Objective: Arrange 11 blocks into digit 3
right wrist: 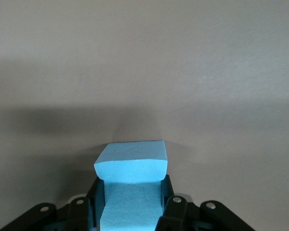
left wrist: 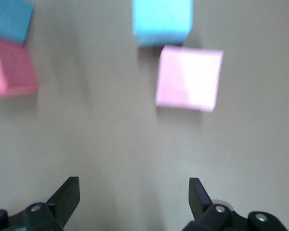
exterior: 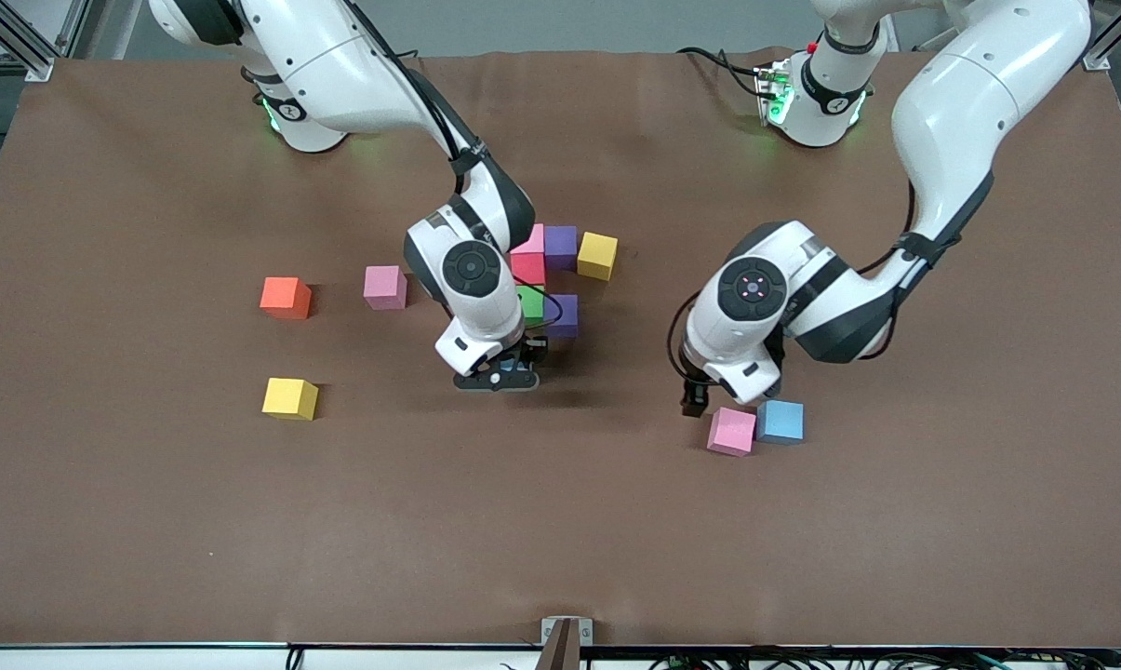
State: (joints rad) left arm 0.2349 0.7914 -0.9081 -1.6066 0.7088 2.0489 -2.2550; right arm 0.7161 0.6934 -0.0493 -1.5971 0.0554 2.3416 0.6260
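Note:
A blue block point(exterior: 780, 422) point(left wrist: 163, 21) is close against the pink block, so the left gripper needs to grab the pink block by its open opposite sides next.
My right gripper point(exterior: 497, 377) is shut on a light blue block point(right wrist: 131, 163) and holds it low over bare table, just by the cluster of blocks. That cluster holds a pink point(exterior: 530, 240), a purple point(exterior: 560, 247), a yellow point(exterior: 597, 256), a red point(exterior: 527, 270), a green point(exterior: 530, 302) and a second purple block point(exterior: 562, 314). My left gripper point(exterior: 700, 400) is open and empty, right beside a pink block point(exterior: 731, 430) that touches a blue block point(exterior: 780, 421). In the left wrist view the open gripper point(left wrist: 133, 197) faces a pale pink block point(left wrist: 188, 79) and a light blue one point(left wrist: 162, 21).
An orange cube point(exterior: 286, 298), a loose pink block point(exterior: 385, 287) and a loose yellow block point(exterior: 290, 398) lie toward the right arm's end. Another blue block point(left wrist: 9, 19) and another pink block point(left wrist: 12, 67) show at the edge of the left wrist view.

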